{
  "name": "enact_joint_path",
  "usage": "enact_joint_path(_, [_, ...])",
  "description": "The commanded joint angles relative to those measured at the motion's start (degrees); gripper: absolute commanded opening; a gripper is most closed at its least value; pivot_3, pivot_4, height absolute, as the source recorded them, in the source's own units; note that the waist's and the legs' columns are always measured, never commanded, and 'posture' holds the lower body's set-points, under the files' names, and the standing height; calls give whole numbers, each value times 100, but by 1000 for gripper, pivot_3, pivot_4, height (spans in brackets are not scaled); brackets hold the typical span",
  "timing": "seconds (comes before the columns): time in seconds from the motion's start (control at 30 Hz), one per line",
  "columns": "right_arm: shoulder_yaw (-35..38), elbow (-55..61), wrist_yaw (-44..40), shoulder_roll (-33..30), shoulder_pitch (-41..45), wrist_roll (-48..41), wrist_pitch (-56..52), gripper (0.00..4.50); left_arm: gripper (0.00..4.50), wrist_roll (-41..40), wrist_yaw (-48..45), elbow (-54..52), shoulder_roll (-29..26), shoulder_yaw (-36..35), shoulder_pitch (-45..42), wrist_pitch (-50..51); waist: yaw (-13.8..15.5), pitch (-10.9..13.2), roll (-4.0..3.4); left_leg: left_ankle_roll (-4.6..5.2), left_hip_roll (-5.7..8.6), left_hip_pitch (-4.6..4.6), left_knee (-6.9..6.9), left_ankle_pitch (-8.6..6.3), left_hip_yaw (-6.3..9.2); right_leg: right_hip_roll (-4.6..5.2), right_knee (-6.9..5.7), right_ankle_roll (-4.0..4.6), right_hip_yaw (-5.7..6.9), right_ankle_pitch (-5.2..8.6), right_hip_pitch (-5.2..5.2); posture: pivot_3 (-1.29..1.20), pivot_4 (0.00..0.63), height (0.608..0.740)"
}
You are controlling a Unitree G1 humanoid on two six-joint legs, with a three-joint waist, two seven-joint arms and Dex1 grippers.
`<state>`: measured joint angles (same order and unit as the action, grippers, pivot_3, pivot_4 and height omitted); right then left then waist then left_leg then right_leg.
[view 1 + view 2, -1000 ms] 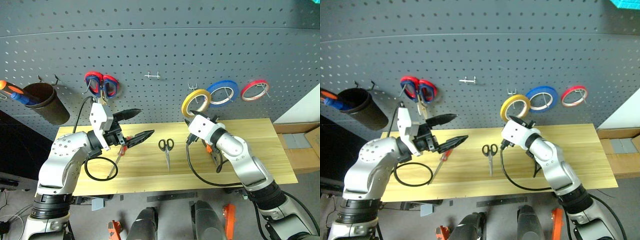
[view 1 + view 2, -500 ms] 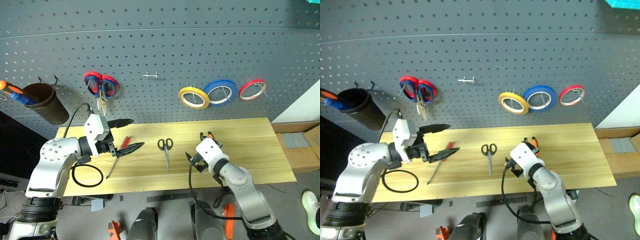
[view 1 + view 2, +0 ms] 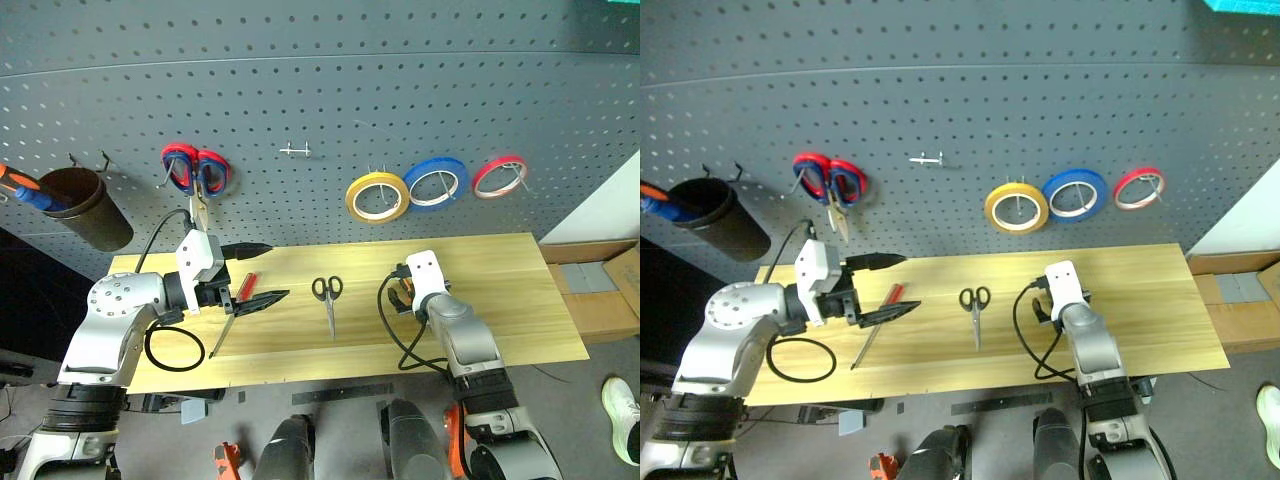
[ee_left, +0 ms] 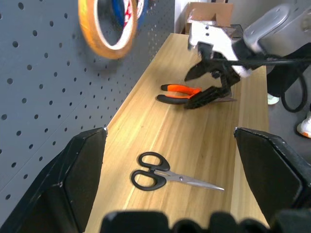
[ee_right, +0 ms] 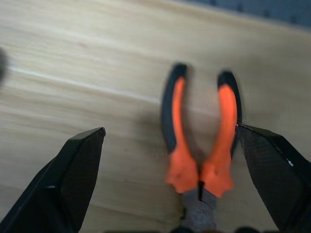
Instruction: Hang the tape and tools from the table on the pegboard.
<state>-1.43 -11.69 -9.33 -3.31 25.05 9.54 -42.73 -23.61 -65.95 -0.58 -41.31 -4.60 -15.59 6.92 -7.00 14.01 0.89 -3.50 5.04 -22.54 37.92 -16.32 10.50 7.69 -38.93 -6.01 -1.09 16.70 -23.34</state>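
My right gripper is above the pliers' orange handles and would miss if it closed now. It should move about 3 cm toward the handles and about 1 cm down first, then close on them.
The yellow tape (image 3: pixel 377 197) hangs on a hook of the dark grey pegboard (image 3: pixel 330 90). On the wooden table (image 3: pixel 510 290) lie the red-handled screwdriver (image 3: pixel 236 312), the black scissors (image 3: pixel 327 297) and the orange-and-black pliers (image 5: pixel 201 145). My right gripper (image 5: pixel 170 128) is low over the pliers and open, its fingers still above the two handles and not yet around them, holding nothing. From the left wrist view the right gripper (image 4: pixel 195 87) stands just beside the pliers (image 4: pixel 181 89). My left gripper (image 3: pixel 277 270) hovers open above the screwdriver's handle, empty.
A blue roll (image 3: pixel 437 184) and a red roll (image 3: pixel 499 175) hang right of the tape. Red-and-blue scissors (image 3: pixel 197 170) and a dark cup (image 3: pixel 85 208) holding an orange-and-blue screwdriver (image 3: pixel 20 185) hang at the left. A bare double hook (image 3: pixel 295 150) sits between. Cardboard boxes (image 3: pixel 600 290) stand at the right.
My right gripper let go of the yellow tape, which stays on its hook, then dropped to the table over the pliers, open. The left gripper sank a little.
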Motion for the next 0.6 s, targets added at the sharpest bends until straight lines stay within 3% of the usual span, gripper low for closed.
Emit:
enact_joint_path(0.03, [39,-443,135,-72,245,-86,387,4468,4500,-13,-19,-132,-21,-57,-1,-99,-9,0,0,0,-2,0,0,0,0,-1,-1,0,0,0,0,-126,244,740])
enact_joint_path(0.5, [430,-1995,284,-347,803,-574,365,4468,4500,16,64,-153,94,-18,31,-115,-86,-1,-1,-1,-60,5,4,0,-23,-26,-2,10,0,-7,3,-132,242,740])
enact_joint_path(0.6, [235,-2084,180,-448,757,-515,439,3880,4500,6,75,-160,113,-30,55,-102,-88,-2,-1,-1,-60,8,5,1,-25,-34,-2,17,0,-10,4,-134,240,740])
